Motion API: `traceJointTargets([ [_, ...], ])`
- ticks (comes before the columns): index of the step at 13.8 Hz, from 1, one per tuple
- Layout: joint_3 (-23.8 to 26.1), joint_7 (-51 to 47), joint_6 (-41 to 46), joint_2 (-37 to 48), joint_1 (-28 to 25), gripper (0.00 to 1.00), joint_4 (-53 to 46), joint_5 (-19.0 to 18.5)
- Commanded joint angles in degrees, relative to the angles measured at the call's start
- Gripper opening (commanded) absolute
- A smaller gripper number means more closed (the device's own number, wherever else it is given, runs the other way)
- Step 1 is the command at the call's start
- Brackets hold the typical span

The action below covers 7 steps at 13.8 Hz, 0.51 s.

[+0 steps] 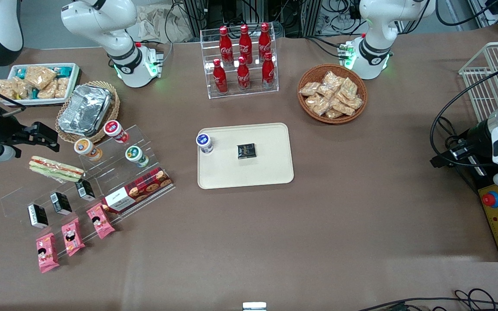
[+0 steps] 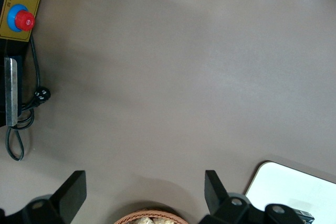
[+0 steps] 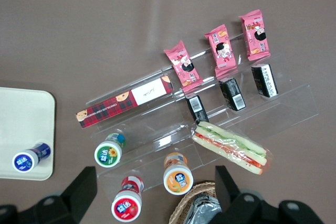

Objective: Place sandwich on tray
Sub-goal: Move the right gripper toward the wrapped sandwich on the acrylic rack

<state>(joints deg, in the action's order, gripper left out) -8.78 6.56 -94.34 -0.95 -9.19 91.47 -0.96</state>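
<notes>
Next, my right gripper grabs the sandwich's end farthest from the black boxes, to place the clear-wrapped sandwich on the tray.
The sandwich, clear-wrapped with pale bread and red and green filling, lies on the top step of a clear stepped stand toward the working arm's end of the table; it also shows in the right wrist view. The cream-beige tray lies at the table's middle, with its corner in the right wrist view. It carries a blue-lidded cup and a small black packet. My right gripper hangs open and empty above the stand, a little farther from the front camera than the sandwich; in the right wrist view its fingers are wide apart.
The stand also holds three lidded cups, a red tartan biscuit box, three small black boxes and three pink packets. A foil container sits in a wicker mat beside it. A cola rack and a snack basket stand farther back.
</notes>
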Motion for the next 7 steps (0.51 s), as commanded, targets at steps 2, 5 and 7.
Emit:
traceJointTargets([
  [2, 0.17, -0.41, 1.09, -0.28, 0.13, 1.0, -1.12, -0.36],
  [5, -0.62, 0.38, 1.09, -0.63, 0.22, 1.0, -1.03, 0.16],
  [7, -1.67, 5.79, 1.18, -0.63, 0.31, 1.0, -0.51, 0.17],
])
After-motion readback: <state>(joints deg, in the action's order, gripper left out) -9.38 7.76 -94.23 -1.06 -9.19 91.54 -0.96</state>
